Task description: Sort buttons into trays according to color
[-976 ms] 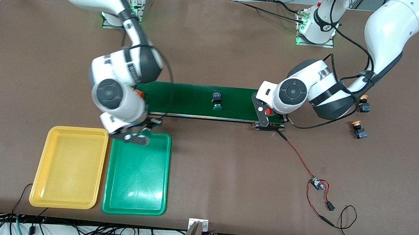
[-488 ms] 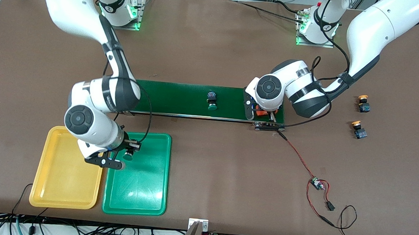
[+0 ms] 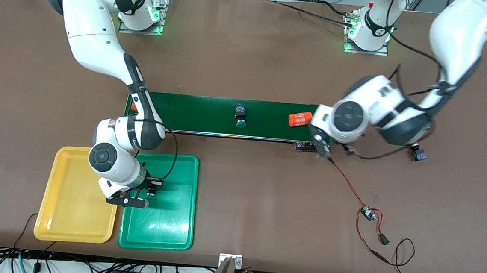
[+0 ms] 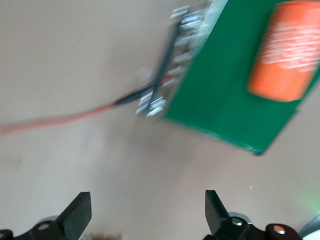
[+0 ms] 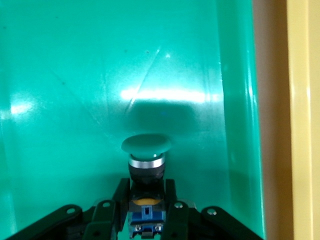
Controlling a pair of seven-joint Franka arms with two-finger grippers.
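Note:
I will next grab the yellow-capped button with my left gripper by its black-and-blue body [image 3: 419, 155], and this lets me carry it from the table to over the green board.
My right gripper [image 3: 150, 193] hangs low over the green tray [image 3: 164, 221], shut on a green-capped button [image 5: 146, 150] by its black-and-blue body, cap pointing down at the tray floor. The yellow tray [image 3: 72, 193] lies beside the green one, toward the right arm's end. A second green button [image 3: 240, 119] rides on the dark-green belt [image 3: 202, 112]. One yellow-capped button [image 3: 418, 154] peeks out from under the left arm. My left gripper [image 4: 147, 205] is open with nothing between its fingers, over bare table just off the belt's end [image 4: 225, 95].
An orange cylinder [image 3: 299, 119] with white print lies on the belt near the left gripper. A red wire [image 3: 347, 182] runs from the belt's end to a small circuit board [image 3: 366, 213]. Cables line the table's front edge.
The right gripper carried its green button down over the green tray. The left gripper opened, left the orange cylinder on the belt and swung off the belt's end. The belt's button drifted toward the trays.

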